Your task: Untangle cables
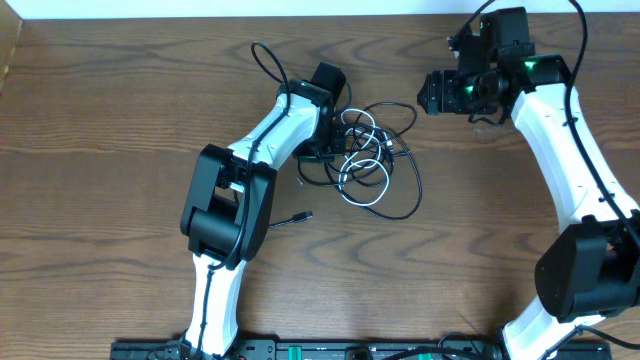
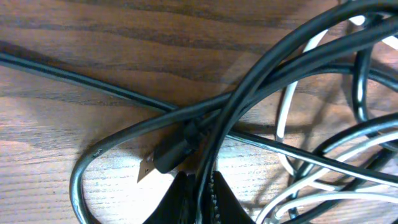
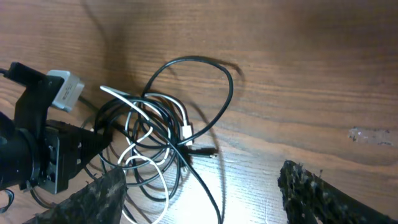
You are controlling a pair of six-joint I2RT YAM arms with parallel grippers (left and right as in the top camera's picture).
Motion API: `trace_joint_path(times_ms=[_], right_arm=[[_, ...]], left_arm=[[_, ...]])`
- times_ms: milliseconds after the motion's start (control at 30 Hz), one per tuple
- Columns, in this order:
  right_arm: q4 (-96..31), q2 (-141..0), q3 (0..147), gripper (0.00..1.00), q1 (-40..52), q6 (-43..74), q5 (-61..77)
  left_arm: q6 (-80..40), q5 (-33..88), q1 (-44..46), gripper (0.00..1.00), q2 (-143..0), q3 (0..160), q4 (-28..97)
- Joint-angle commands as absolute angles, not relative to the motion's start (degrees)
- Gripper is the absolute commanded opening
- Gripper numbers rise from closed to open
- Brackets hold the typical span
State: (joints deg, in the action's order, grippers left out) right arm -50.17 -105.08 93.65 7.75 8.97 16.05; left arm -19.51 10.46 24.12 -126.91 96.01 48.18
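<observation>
My right gripper should grab just the white cable's exposed loop (image 1: 386,184) (image 3: 165,187) and leave the black cables free. Then it can untangle the white cable from them.
The cables (image 1: 368,160) lie in a tangle of black and white loops at the table's middle. In the left wrist view a black cable (image 2: 249,87) rises between my fingers, beside a black plug with a metal tip (image 2: 155,163). My left gripper (image 2: 200,202) is shut on that black cable at the tangle's left edge (image 1: 333,148). White loops (image 2: 283,118) run under the black ones. My right gripper (image 1: 437,94) hangs open above the table, up and to the right of the tangle. In the right wrist view its fingers (image 3: 93,198) stand wide apart over the cables (image 3: 163,127) with nothing between them.
One black cable end with a small plug (image 1: 304,215) trails left of the tangle, below the left forearm (image 1: 270,130). The left arm's own wire (image 1: 268,62) loops behind its wrist. The wooden table (image 1: 100,120) stretches to both sides.
</observation>
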Motion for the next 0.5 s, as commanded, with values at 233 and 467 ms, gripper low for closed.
trace_joint_path(times_ms=[233,467], right_arm=[[-48.1,-105.14,93.21,0.74,9.96,8.75,16.21],[-45.76,-105.14,93.21,0.73,12.43,6.52,16.67]], left_arm=[[-17.63,16.19,24.03,0.08,-111.22,96.88,48.36],[-17.63,19.94,24.03,0.07,-107.46,96.88,48.4]])
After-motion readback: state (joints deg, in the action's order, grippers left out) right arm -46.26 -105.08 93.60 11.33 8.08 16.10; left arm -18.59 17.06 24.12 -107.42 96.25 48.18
